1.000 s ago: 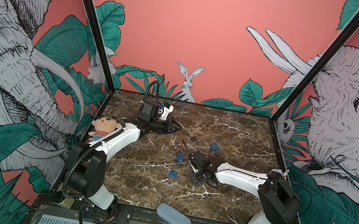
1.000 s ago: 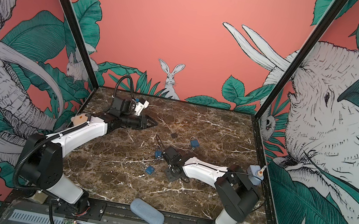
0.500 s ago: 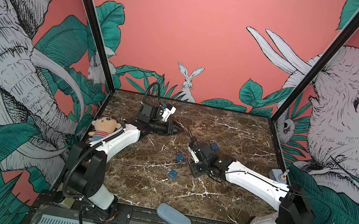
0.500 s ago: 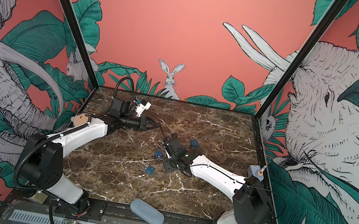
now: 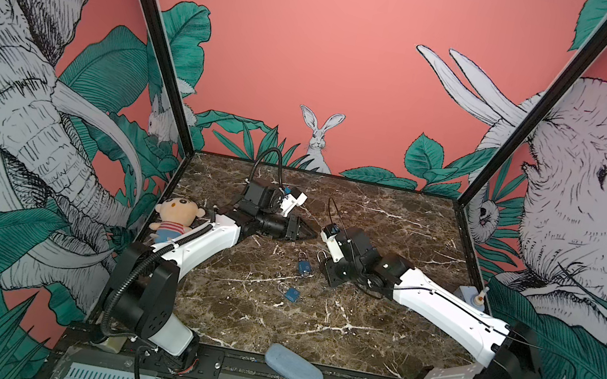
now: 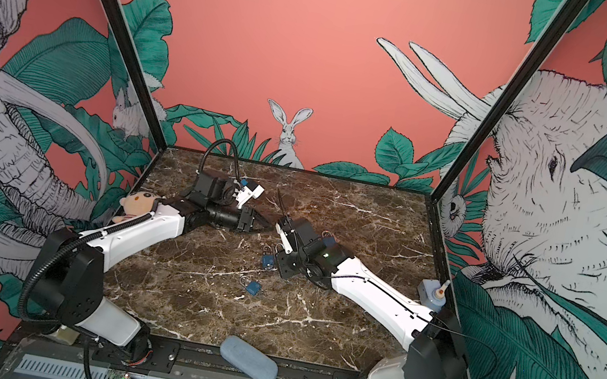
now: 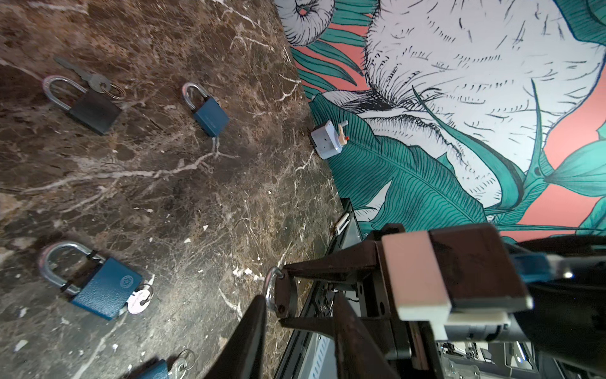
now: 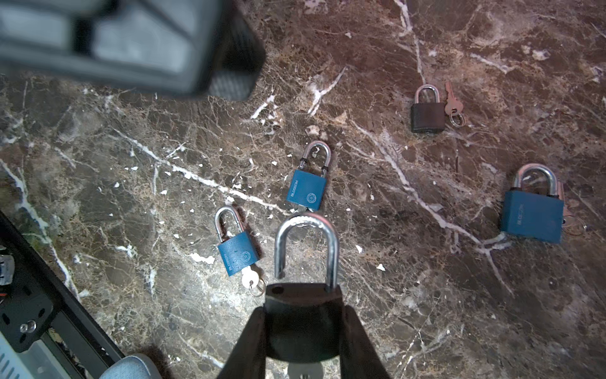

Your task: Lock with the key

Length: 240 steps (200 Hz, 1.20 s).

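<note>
I will next use my left gripper to grab the open steel shackle of the black padlock (image 8: 301, 325). This leaves the padlock's body and key head free, so I can lock it.
My right gripper (image 8: 303, 310) is shut on the body of a black padlock (image 8: 301, 325). Its steel shackle (image 8: 306, 223) stands open, with one leg out of its hole. A silvery key head (image 8: 303, 370) shows under the lock's body, between the fingers. In both top views the right gripper (image 5: 324, 264) hovers over the middle of the marble table (image 5: 352, 334). My left gripper (image 7: 299, 298) is open, its tips just beside the held padlock (image 7: 283, 295), which it sees edge-on. The left gripper (image 5: 311, 235) points right, toward the right gripper.
Loose padlocks lie on the marble: several blue ones (image 8: 306, 190) (image 8: 237, 252) (image 8: 533, 216) and a small black one (image 8: 428, 116) with a key (image 8: 454, 101) beside it. A plush doll (image 5: 174, 218) sits left, a grey device (image 5: 470, 296) right, a blue-grey pouch (image 5: 294, 366) on the front rail.
The right arm has carried the black padlock back and up toward the left gripper. The left gripper has come forward and right to meet it, and its jaws have widened a little.
</note>
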Each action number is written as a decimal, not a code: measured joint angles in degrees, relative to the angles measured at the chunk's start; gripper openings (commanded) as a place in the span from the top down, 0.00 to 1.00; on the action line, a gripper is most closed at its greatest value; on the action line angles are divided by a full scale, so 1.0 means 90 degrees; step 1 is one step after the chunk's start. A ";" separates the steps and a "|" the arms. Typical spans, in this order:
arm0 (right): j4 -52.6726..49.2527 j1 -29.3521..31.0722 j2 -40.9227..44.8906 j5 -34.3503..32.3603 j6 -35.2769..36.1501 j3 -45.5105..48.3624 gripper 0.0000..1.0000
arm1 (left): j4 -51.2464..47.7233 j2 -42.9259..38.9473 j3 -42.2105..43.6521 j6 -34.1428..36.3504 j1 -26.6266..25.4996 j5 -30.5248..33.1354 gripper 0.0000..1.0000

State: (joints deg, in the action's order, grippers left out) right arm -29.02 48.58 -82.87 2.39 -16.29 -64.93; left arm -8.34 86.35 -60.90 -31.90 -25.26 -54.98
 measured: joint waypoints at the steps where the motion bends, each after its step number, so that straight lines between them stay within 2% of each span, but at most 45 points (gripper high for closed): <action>1: 0.0000 0.0000 0.0000 0.0000 0.0000 -0.0002 0.93 | -0.0002 0.0000 0.0000 0.0000 -0.0007 -0.0002 0.63; 120: 0.0002 -0.0027 0.0002 0.0216 -0.0032 -0.0104 0.94 | -0.0180 0.0396 0.0000 0.0221 -0.0192 -0.0189 0.63; 175: 0.0002 -0.0029 0.0002 0.0282 -0.0058 -0.0168 0.94 | -0.0131 0.0510 0.0000 0.0216 -0.0262 -0.0216 0.66; 210: 0.0012 -0.0029 0.0002 0.0299 -0.0092 -0.0250 0.94 | -0.0109 0.0561 0.0000 0.0216 -0.0304 -0.0228 0.70; 240: 0.0010 -0.0029 0.0002 0.0311 -0.0104 -0.0257 0.94 | -0.0066 0.0600 0.0000 0.0219 -0.0321 -0.0233 0.79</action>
State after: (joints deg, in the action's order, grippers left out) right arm -28.93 48.31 -82.85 5.19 -17.23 -67.24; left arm -8.93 91.74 -60.90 -29.93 -28.14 -57.08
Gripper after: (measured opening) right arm 0.297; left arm 0.237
